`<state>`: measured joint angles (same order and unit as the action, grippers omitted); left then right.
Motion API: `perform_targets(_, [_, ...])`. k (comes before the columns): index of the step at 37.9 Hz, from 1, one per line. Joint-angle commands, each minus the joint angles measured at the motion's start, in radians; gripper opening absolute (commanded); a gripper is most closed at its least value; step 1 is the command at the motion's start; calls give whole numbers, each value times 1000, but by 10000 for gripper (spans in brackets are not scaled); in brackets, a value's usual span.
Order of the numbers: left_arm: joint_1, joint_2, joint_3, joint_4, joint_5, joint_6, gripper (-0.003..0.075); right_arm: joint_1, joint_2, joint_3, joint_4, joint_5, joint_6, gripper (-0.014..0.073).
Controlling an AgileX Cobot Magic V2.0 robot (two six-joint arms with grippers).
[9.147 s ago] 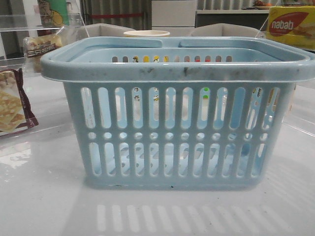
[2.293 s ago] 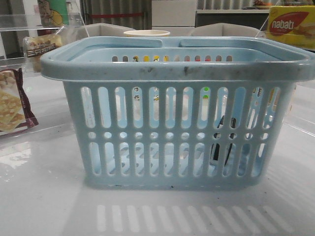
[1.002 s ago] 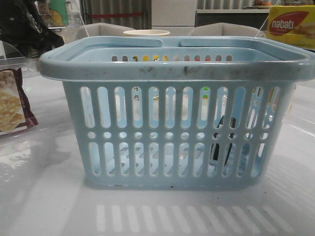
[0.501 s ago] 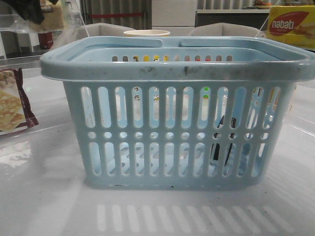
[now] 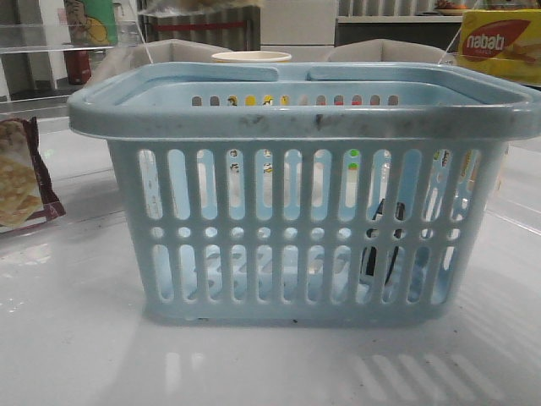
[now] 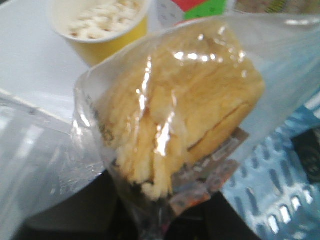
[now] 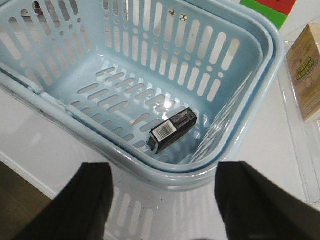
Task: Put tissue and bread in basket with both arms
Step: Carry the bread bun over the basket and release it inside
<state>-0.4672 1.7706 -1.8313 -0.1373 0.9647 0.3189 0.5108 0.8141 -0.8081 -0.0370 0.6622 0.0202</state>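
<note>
My left gripper should first move the bread about 8 cm across, farther over the basket, and lower it about 6 cm, because the bread is still above the basket's rim and would miss if I opened now.
The light-blue basket (image 5: pixel 296 118) stands in the middle of the table. The tissue (image 7: pixel 172 129), a small dark pack, lies on the basket floor near a corner and shows through the slots in the front view (image 5: pixel 385 245). My left gripper (image 6: pixel 165 220) is shut on the end of the bread (image 6: pixel 185 110), a clear pack of golden bread with a brown label. It holds the pack in the air above the basket (image 6: pixel 280 185). My right gripper (image 7: pixel 165 210) is open and empty, above the table just outside the basket rim (image 7: pixel 100 145). Neither gripper shows in the front view.
A maroon-edged cracker packet (image 5: pixel 21 182) lies at the left. A yellow nabati box (image 5: pixel 499 42) stands at the back right. A cream cup (image 5: pixel 251 57) stands behind the basket; it shows under the bread (image 6: pixel 100 30). A pale box (image 7: pixel 307 70) sits beside the basket.
The tissue came to lie in the basket. My left arm reached the back left, took the bread and lifted it up to the top edge of the front view.
</note>
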Motion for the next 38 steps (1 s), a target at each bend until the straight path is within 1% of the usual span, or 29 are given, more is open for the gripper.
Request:
perform_targets(1, [-63, -55, 7, -25, -29, 18, 90, 0, -7, -25, -16, -69, -2, 543])
perform_targets(7, [-133, -55, 87, -27, -58, 26, 91, 0, -7, -25, -16, -69, -2, 543])
perform_targets(9, [-153, -55, 114, -29, -70, 26, 109, 0, -7, -25, -16, -69, -2, 543])
perform_targets(12, [-169, -55, 147, -39, -91, 26, 197, 0, -7, -25, -16, -69, -2, 543])
perform_targets(14, [-175, -55, 160, -49, -99, 26, 310, 0, -7, -25, -16, -69, -2, 543])
perform_targets(16, [-176, -55, 162, -55, -101, 26, 405, 0, -7, -25, -16, -69, -2, 543])
perform_targets(19, [-176, -65, 162, -58, -111, 26, 491, 0, -7, -25, -16, -69, -2, 543])
perform_targets(20, [-176, -78, 162, -58, -113, 26, 500, 0, -7, -25, -16, -69, -2, 543])
perform_targets(24, [-176, -155, 199, -96, -123, 26, 494, 0, -7, -25, -16, -69, -2, 543])
perform_targets(30, [-176, -363, 379, -97, -154, 26, 494, 0, -7, -25, -16, -69, -2, 543])
perform_targets(38, [-176, -599, 613, -91, -154, 26, 494, 0, -7, -25, -16, -69, -2, 543])
